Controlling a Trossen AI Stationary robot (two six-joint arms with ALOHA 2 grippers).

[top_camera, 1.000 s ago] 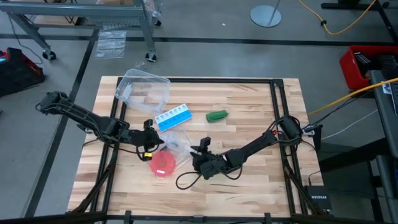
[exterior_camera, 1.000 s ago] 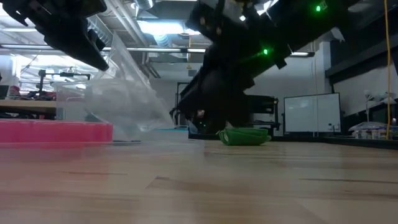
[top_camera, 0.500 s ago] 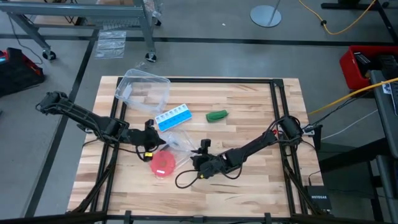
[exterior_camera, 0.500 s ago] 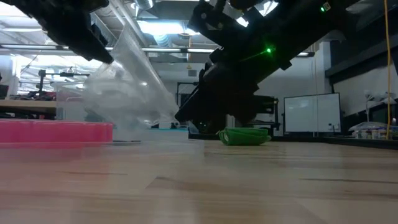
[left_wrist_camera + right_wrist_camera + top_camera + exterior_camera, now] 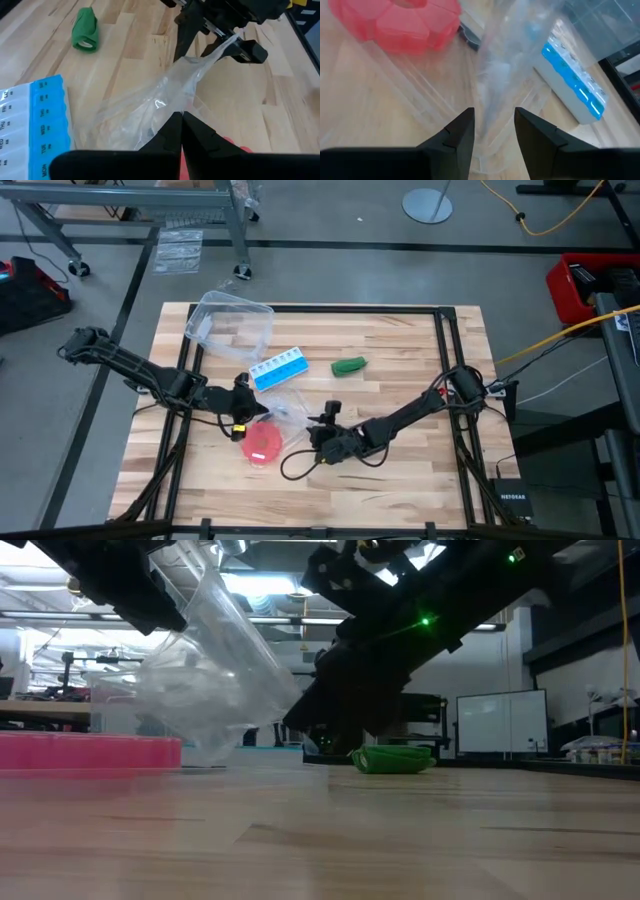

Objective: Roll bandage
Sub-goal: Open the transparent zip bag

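Next, my right gripper pinches the clear plastic bag by its free edge [image 5: 491,112] and spreads it open for the rolled bandage.
The bandage [image 5: 349,365], a small dark green bundle [image 5: 83,28], lies on its side on the wooden table [image 5: 400,480], beyond both grippers and touched by neither. It also shows on the tabletop in the low view [image 5: 392,759]. A clear plastic bag [image 5: 285,410] stretches between the grippers. My left gripper [image 5: 248,406] is shut on one end of it. My right gripper [image 5: 322,423] stands open at the other end, with the bag's film [image 5: 505,60] running between its fingers. My left gripper pinches the bag's gathered near end [image 5: 172,107] between its two shut fingers, slanting down from the table's left. The film rises off the table from there, crumpled. My right gripper has the bag's other end [image 5: 227,44] at its fingers, drawn up to a point beside one finger [image 5: 250,50]. Whether that finger is inside the bag or only against it, I cannot tell.
A blue-and-white pill box [image 5: 278,368] lies just beyond the bag. A red round disc [image 5: 262,445] sits on the near side of it. A clear plastic tub [image 5: 232,323] stands at the far left. Bare wood lies to the right.
My right gripper has rolled about its own pointing line without shifting place. The bag between the grippers has been drawn higher and fuller on the left gripper's side. The bandage has not moved.
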